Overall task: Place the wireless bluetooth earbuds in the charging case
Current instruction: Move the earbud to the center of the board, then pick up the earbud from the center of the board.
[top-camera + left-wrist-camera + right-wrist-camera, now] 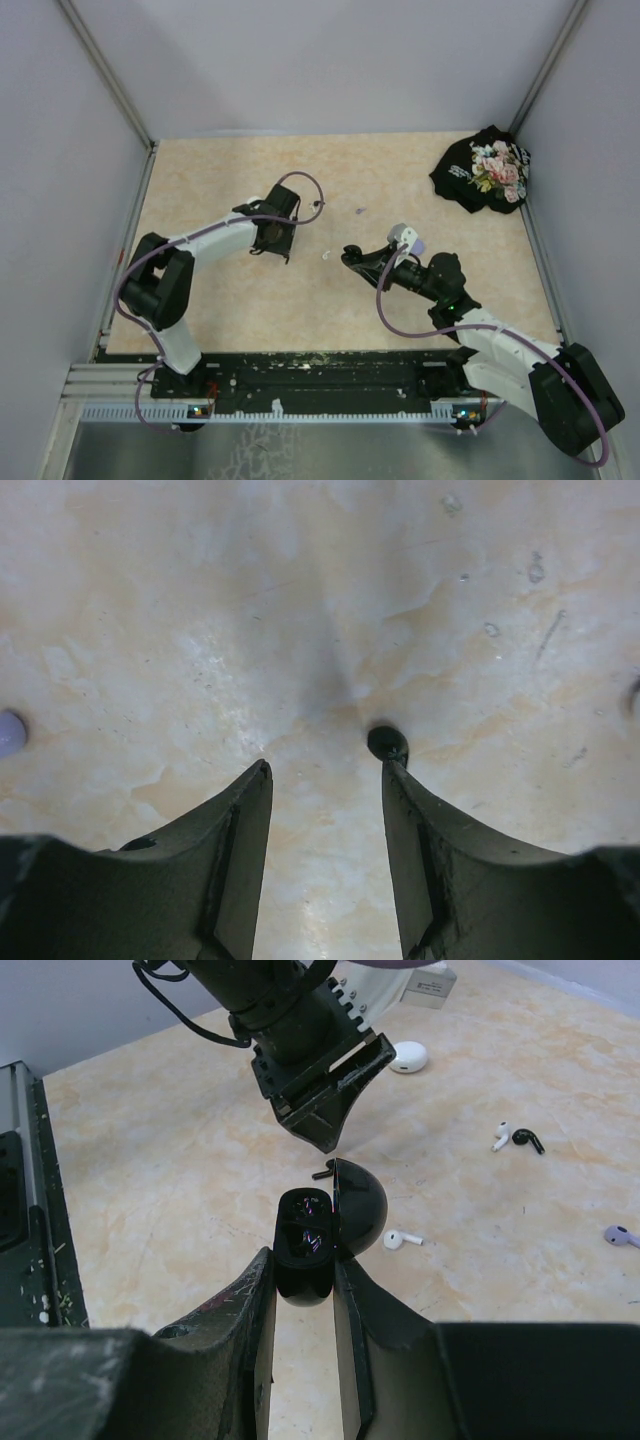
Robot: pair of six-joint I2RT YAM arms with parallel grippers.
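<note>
My left gripper reaches the black earbud and grabs its rounded head (331,1165) next, leaving the stem free to insert into the charging case (303,1228).
My right gripper (303,1260) is shut on an open black charging case (303,1228), its lid (360,1205) swung to the right. In the top view this gripper (352,256) is at mid-table. My left gripper (325,765) is open and points down at the table, with a black earbud (387,743) at its right fingertip. It lies on the table just beyond the case in the right wrist view (322,1110), and its stem (322,1172) shows there. A white earbud (400,1240) lies right of the case. Another white earbud (500,1137), a black earbud (528,1140) and a purple earbud (620,1236) lie further right.
A round white case (408,1056) lies behind the left gripper. A lavender object (8,732) shows at the left edge of the left wrist view. A black flowered cloth (485,170) lies in the back right corner. Walls enclose the table.
</note>
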